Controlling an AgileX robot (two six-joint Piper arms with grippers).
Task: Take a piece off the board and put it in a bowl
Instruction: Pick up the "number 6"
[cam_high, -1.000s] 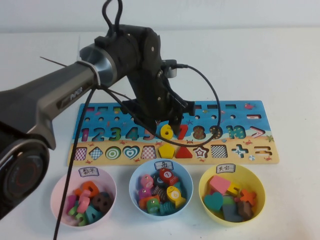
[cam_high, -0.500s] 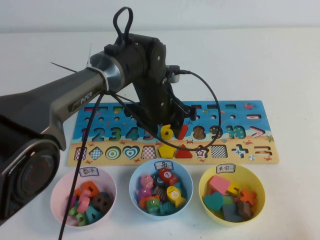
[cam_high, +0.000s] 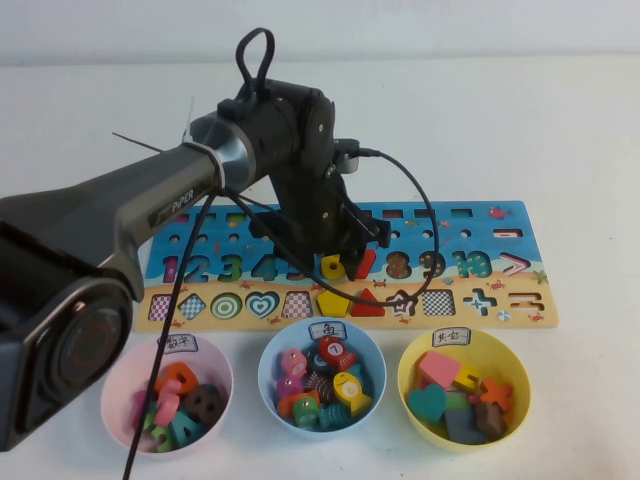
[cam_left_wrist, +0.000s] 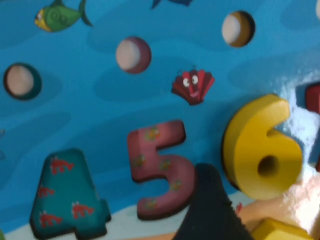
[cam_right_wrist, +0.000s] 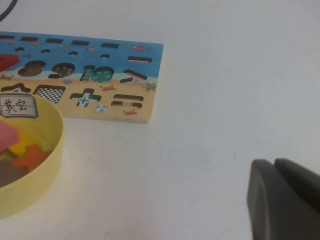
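Note:
To take the numeral 6 off the board, my left gripper will next grip the sides of its loop (cam_high: 333, 268), since the yellow pentagon (cam_high: 332, 303) crowds the 6's bottom.
The yellow numeral 6 piece (cam_high: 333, 268) (cam_left_wrist: 262, 150) sits in its slot on the long sea-and-beach board (cam_high: 480, 228), between a pink 5 (cam_left_wrist: 160, 167) and a red 7 (cam_high: 365, 262). My left gripper (cam_high: 345, 250) (cam_left_wrist: 255, 200) hangs low over the 6 and is open. One dark finger (cam_left_wrist: 210, 210) stands between the 5 and the 6, apart from the 6. The pink bowl (cam_high: 113, 385) is at the front left, with several pieces in it. My right gripper (cam_right_wrist: 274, 162) is shut with nothing in it, over bare table to the right of the board.
A blue bowl (cam_high: 268, 352) and a yellow bowl (cam_high: 512, 362) (cam_right_wrist: 47, 150), both holding pieces, stand in front of the board beside the pink one. A yellow pentagon block (cam_high: 333, 300) lies just in front of the 6. The left arm's cable (cam_high: 432, 225) loops over the board.
The left arm has shifted a little right and come down. Its gripper now covers the top of the 6, which was fully in view a second ago. The 6 has not moved.

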